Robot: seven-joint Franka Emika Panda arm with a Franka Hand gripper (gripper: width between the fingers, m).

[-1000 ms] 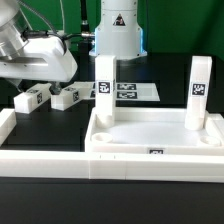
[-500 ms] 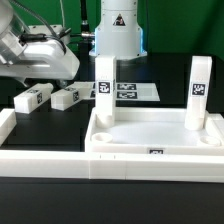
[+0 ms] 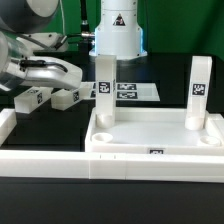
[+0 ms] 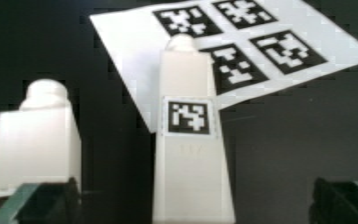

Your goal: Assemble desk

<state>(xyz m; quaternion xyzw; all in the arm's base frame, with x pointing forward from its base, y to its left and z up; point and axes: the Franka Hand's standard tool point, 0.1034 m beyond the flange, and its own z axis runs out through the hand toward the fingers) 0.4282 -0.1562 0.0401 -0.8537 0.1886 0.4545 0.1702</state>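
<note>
My gripper should grab the tagged leg by its plain end (image 3: 61, 101) (image 4: 194, 190) next. The leg's rounded peg then stays free for the corner of the tabletop.
The white tabletop (image 3: 150, 141) lies rim up at the front, with two tagged legs standing upright in its far corners (image 3: 105, 86) (image 3: 199, 88). Two loose legs (image 3: 33, 99) (image 3: 67, 97) lie on the black table at the exterior view's left. My gripper (image 3: 60, 80) hovers just above them. In the wrist view the gripper (image 4: 194, 205) is open, its dark fingers (image 4: 34, 205) standing either side of one tagged leg (image 4: 190, 120) without touching it. The other loose leg (image 4: 34, 130) lies beside it, near one finger.
The marker board (image 3: 135, 91) lies flat behind the tabletop and also shows in the wrist view (image 4: 238, 45), past the loose legs. A long white border rail (image 3: 40, 160) runs along the front and up the exterior view's left edge. The robot base (image 3: 118, 30) stands at the back.
My arm has turned and come lower over the two loose legs at the exterior view's left. The legs and tabletop have not moved.
</note>
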